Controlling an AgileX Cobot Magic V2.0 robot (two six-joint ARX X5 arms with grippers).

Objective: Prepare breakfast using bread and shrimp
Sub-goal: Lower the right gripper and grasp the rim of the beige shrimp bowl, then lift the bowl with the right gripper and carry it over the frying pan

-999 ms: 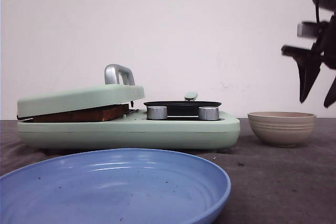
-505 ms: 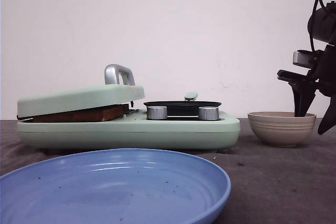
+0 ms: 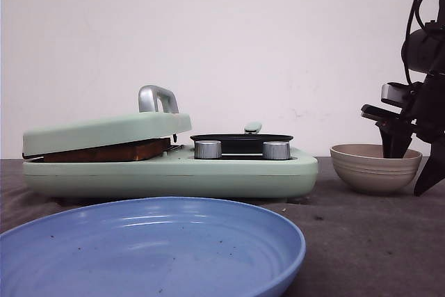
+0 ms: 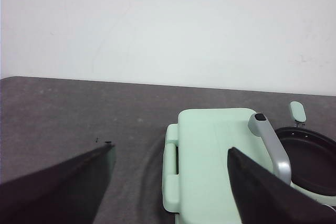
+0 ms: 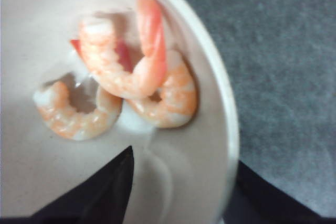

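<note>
The fingers of my right gripper are inside and outside the rim of the beige bowl (image 5: 226, 119) and reach below its edge. They would hold the bowl if they closed now, so my right gripper needs to close on it.
The bread (image 3: 111, 151) shows as a browned edge under the pale green lid (image 3: 104, 130) of the green cooker. Three pink shrimp (image 5: 131, 77) lie in the beige bowl (image 5: 226, 119), which stands right of the cooker (image 3: 375, 168). My right gripper (image 3: 411, 165) is open and straddles the bowl's right rim, one finger inside and one outside; in the right wrist view (image 5: 184, 157) it holds nothing and stops short of the shrimp. My left gripper (image 4: 170, 149) is open and empty, in front of the cooker, short of the lid (image 4: 215, 150) and its silver handle (image 4: 270, 145). It is out of the front view.
A black pan (image 3: 240, 142) sits on the cooker's right half behind two silver knobs. A large blue plate (image 3: 149, 248) lies on the grey table in front of the cooker. A white wall stands behind.
My right gripper has come down from above the bowl until one finger is inside it. The bowl has shifted slightly to the right. The cooker and plate have not moved.
</note>
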